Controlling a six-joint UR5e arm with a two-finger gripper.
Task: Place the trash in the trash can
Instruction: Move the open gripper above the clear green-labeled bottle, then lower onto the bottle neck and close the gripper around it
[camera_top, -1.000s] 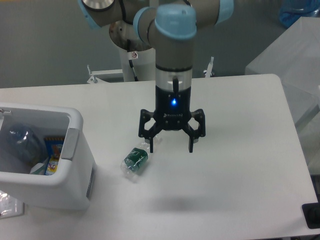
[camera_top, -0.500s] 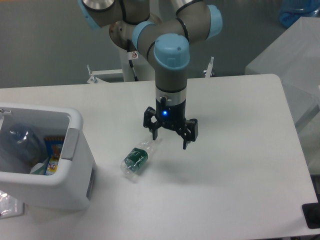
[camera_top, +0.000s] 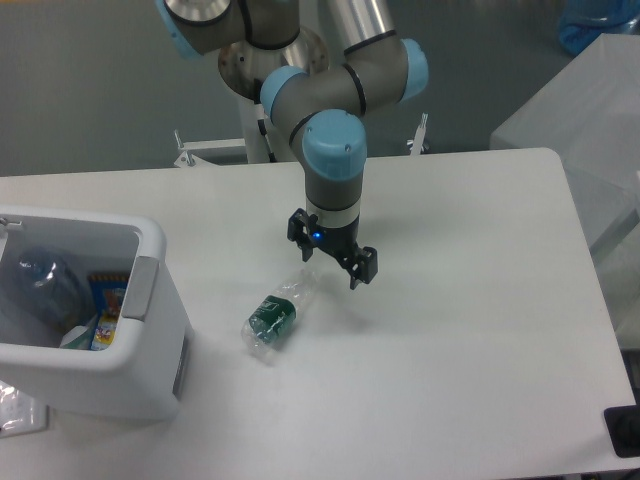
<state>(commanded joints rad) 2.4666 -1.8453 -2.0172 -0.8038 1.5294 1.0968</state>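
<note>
The clear plastic bottle should go in the white trash can, so my gripper should next grab the bottle by its neck end (camera_top: 303, 283).
A clear plastic bottle (camera_top: 275, 316) with a green label lies on its side on the white table, tilted up to the right. My gripper (camera_top: 333, 262) hangs open just above and to the right of the bottle's upper end, with nothing between its fingers. The white trash can (camera_top: 150, 340) stands at the left edge. Inside it I see a blue foil snack bag (camera_top: 107, 308) and a clear bluish bottle (camera_top: 42, 283).
A clear plastic scrap (camera_top: 18, 410) lies at the bin's lower left corner. A grey-white box (camera_top: 580, 110) stands off the table at the right. The table's right edge (camera_top: 590, 290) runs down toward a black object (camera_top: 625, 430).
The gripper has dropped lower and moved slightly left, turning about its axis so its fingers now line up diagonally near the bottle's top end. The bottle has not moved.
</note>
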